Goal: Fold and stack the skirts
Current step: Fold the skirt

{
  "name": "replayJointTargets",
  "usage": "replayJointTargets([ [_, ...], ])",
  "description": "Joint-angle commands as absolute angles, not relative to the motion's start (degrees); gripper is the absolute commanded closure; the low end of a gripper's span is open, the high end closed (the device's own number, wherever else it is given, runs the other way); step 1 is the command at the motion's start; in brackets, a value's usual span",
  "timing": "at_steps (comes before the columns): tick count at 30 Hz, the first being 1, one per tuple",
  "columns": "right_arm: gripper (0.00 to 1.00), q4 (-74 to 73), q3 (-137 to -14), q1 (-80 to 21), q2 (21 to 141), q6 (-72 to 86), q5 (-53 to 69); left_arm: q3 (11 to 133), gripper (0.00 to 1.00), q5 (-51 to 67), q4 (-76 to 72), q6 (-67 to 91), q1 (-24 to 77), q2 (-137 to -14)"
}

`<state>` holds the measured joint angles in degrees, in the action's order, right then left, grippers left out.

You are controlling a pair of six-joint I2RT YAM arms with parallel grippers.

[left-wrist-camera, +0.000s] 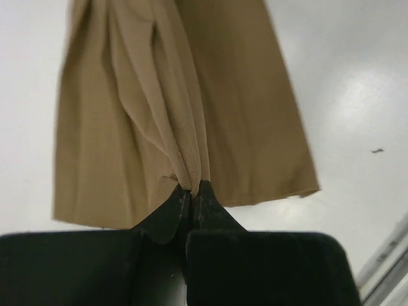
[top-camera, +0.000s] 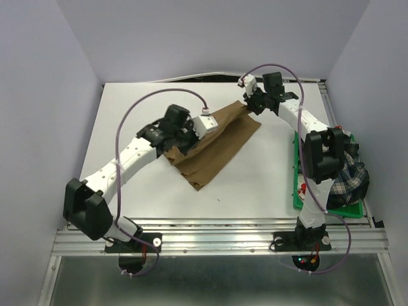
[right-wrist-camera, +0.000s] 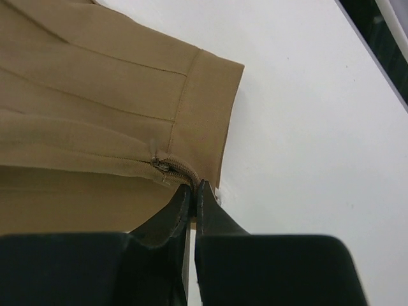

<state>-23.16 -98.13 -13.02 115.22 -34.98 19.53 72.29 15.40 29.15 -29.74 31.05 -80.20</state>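
Observation:
The skirt's fold still stretches above and would drop short if released now. My left gripper next brings it down onto the skirt's flat lower layer before releasing.
A tan-brown skirt [top-camera: 215, 143] stretches across the middle of the white table, held up between both arms. My left gripper [top-camera: 189, 141] is shut on a bunched fold of its edge [left-wrist-camera: 191, 172]; the cloth hangs away from the fingers [left-wrist-camera: 167, 210]. My right gripper [top-camera: 247, 102] is shut on the waistband corner by the zipper [right-wrist-camera: 167, 167], at the far right end of the skirt [right-wrist-camera: 95, 115]. A navy-and-white plaid skirt [top-camera: 349, 180] lies bunched in the green tray, partly hidden behind the right arm.
The green tray [top-camera: 297, 191] sits along the table's right edge, beside the right arm's base. Grey walls close in the table on the left, back and right. A small dark speck [left-wrist-camera: 377, 150] lies on the bare table surface.

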Motion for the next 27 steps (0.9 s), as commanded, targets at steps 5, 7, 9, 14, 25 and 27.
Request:
replayJointTargets([
  [5, 0.91, -17.66, -96.68, -12.04, 118.47, -31.38, 10.02, 66.88, 0.92, 13.00, 19.69, -13.45, 42.36, -94.89],
  [7, 0.47, -20.73, -97.90, -12.04, 119.53, -31.29, 8.53, 68.38, 0.73, 14.15, 19.86, -14.23, 42.89, -96.32],
  [9, 0.20, -24.32, -99.13, -12.04, 119.71, -31.55, 6.52, 68.82, 0.54, 13.36, 19.51, -15.20, 42.80, -94.15],
  [14, 0.14, -28.99, -103.52, -11.51, 117.86, -30.94, 4.49, 70.31, 0.21, 14.76, 20.92, -19.06, 42.89, -85.27],
  [25, 0.29, -45.59, -122.32, -10.37, 126.46, -18.91, 20.98, 69.78, 0.30, 13.47, 20.83, -16.01, 36.13, -91.57],
  [27, 0.35, -46.84, -124.53, -10.37, 130.24, -17.59, 23.45, 70.83, 0.37, 12.31, 21.62, -14.68, 34.38, -96.05],
])
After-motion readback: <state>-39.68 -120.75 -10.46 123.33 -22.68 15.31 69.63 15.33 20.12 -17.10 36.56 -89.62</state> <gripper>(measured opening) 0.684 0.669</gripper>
